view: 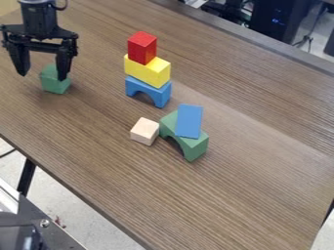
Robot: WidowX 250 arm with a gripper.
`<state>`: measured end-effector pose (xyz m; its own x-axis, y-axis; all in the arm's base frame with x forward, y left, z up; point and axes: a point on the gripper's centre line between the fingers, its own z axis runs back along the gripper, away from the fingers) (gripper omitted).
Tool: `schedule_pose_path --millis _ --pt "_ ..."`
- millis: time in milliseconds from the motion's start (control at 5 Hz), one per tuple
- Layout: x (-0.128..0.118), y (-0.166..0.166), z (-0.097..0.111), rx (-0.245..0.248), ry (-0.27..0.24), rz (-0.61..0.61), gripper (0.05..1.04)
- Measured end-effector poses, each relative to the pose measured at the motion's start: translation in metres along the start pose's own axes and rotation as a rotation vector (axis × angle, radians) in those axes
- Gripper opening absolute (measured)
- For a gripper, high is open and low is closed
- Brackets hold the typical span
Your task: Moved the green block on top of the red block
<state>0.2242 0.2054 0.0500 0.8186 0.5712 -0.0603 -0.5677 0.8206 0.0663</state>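
The gripper grabs the green block by its upper part next, to stack the green block (54,81) on top of the red block.
The gripper (42,75) hangs at the upper left of the view, open, its two fingers pointing down and spread wide. Just below and slightly right of its middle, the green block (54,81) rests on the table, with the right fingertip in front of its upper right part. I cannot tell whether that fingertip touches it. The red block (142,48) tops a stack at upper centre, on a yellow block (148,71) that lies on a blue arch (149,91).
Below the stack, a green arch (190,145) carries a tilted blue block (189,121). A pale wooden cube (145,131) stands close to the arch's left side. The wooden table (261,195) has its front edge running from left to bottom centre.
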Motion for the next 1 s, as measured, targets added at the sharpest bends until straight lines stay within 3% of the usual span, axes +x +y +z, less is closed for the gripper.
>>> schedule_pose_path --millis 200,400,600,800,1000 --pt "0.0 0.005 0.002 -0.041 0.016 0.02 0.695" --pt "-0.002 0.007 0.007 -0.04 0.004 0.042 0.468" --pt "-0.004 0.007 0.014 -0.04 -0.031 0.046 0.468" --pt "-0.004 0.006 0.015 -0.045 -0.033 0.036 0.468" --pt "-0.006 0.003 0.034 -0.069 -0.078 0.02 0.468"
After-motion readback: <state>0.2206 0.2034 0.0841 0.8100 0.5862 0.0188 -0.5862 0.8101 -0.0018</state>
